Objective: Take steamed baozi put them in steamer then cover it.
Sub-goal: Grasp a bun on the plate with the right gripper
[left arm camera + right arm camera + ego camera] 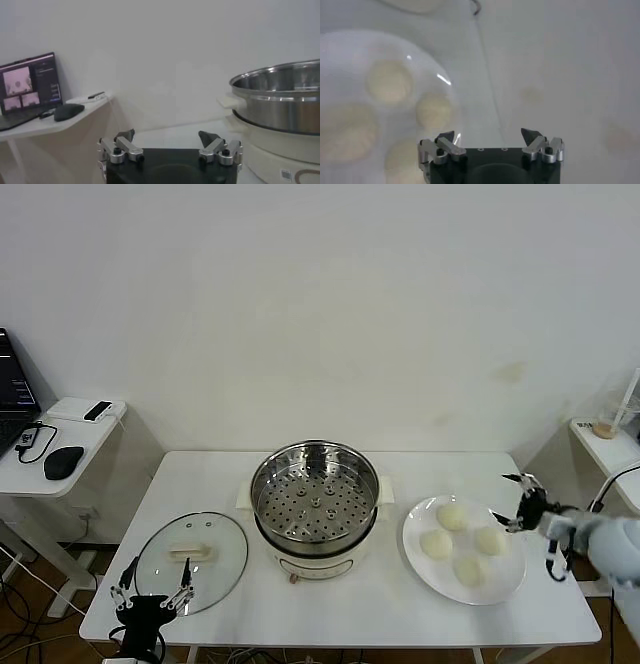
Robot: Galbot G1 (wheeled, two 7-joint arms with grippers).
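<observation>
My right gripper grabs the rounded sides of the baozi (pixel 453 515) nearest the plate's back rim next, to load the steamer (pixel 314 496).
Several cream-white baozi (pixel 453 515) lie on a flat white plate (pixel 418 559) at the right of the table; they also show in the right wrist view (pixel 389 81). The steel steamer (pixel 314 496) with its perforated tray stands empty at the table's middle and shows in the left wrist view (pixel 280 97). Its glass lid (pixel 191 559) lies flat on the table at the left. My right gripper (pixel 512 501) (pixel 489 136) is open and empty, just off the plate's right rim. My left gripper (pixel 153 582) (pixel 168 137) is open and empty at the table's front left, by the lid.
A side table with a laptop (pixel 29 82), mouse (pixel 63 461) and phone stands at the left. Another small table with a cup (pixel 606 425) stands at the right. A wall runs behind the white table (pixel 380 609).
</observation>
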